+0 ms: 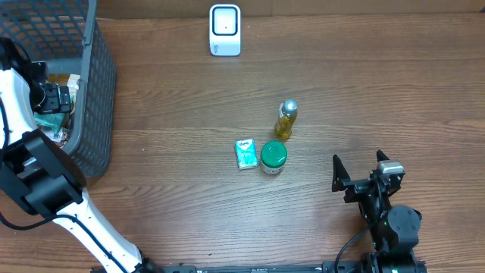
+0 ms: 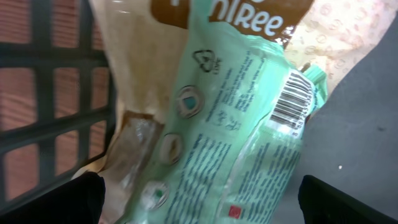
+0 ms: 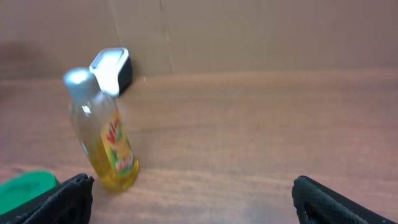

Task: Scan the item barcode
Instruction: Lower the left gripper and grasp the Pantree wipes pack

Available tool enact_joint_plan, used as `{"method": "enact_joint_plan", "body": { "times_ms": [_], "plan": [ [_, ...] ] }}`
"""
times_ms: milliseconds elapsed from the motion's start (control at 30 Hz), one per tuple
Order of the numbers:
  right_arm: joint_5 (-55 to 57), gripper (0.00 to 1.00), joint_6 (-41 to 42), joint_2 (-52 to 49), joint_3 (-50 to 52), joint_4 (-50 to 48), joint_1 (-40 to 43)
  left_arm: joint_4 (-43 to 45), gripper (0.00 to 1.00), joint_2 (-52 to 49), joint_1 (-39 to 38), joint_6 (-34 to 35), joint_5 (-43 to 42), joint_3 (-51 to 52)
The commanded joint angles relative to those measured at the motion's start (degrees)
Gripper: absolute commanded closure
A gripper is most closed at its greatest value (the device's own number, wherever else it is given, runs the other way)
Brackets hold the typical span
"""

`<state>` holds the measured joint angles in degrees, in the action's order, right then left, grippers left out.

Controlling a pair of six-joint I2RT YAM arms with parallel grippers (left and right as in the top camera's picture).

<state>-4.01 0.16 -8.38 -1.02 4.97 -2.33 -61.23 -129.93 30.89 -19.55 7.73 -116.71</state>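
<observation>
In the left wrist view my left gripper's fingers are above the mint-green packet's printed side, so it is too early to close on the packet; lowering comes first.
My left gripper (image 2: 199, 208) is inside the grey basket (image 1: 95, 76), open, its dark fingertips (image 2: 62, 199) on either side of a mint-green packet (image 2: 236, 124). The packet lies just below, printed side up, with a barcode (image 2: 292, 102) near its right edge. Whether the fingers touch it I cannot tell. The white scanner (image 1: 225, 30) stands at the back of the table and also shows as the scanner (image 3: 112, 68) in the right wrist view. My right gripper (image 1: 358, 163) hovers open and holds nothing, low over the table at the front right.
A yellow bottle (image 1: 286, 120) with a silver cap stands mid-table, with a green-lidded jar (image 1: 273, 157) and a small green packet (image 1: 245, 154) just in front of it. A beige pack with a brown label (image 2: 143, 74) lies under the mint packet in the basket. The basket's mesh wall (image 2: 56, 68) is close on the left.
</observation>
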Motion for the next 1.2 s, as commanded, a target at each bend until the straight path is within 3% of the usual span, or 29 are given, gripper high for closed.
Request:
{"method": "enact_joint_plan", "body": {
  "times_ms": [0,467,867,1167],
  "plan": [
    [0.5,0.0,-0.2,-1.6,0.5,-0.3,0.2,0.2,0.0,-1.0,0.4,-1.7,-2.9,0.0],
    [0.5,0.0,-0.3,8.4,0.5,-0.3,0.2,0.1,0.0,-1.0,0.6,-1.9,-3.3,0.0],
    [0.5,0.0,-0.2,8.2,0.5,-0.3,0.0,1.5,0.0,-0.4,0.6,-2.8,2.0,-0.5],
    [0.5,0.0,-0.3,8.2,0.5,-0.2,0.1,1.9,0.0,-0.9,0.6,-2.7,0.5,0.5]
  ]
}}
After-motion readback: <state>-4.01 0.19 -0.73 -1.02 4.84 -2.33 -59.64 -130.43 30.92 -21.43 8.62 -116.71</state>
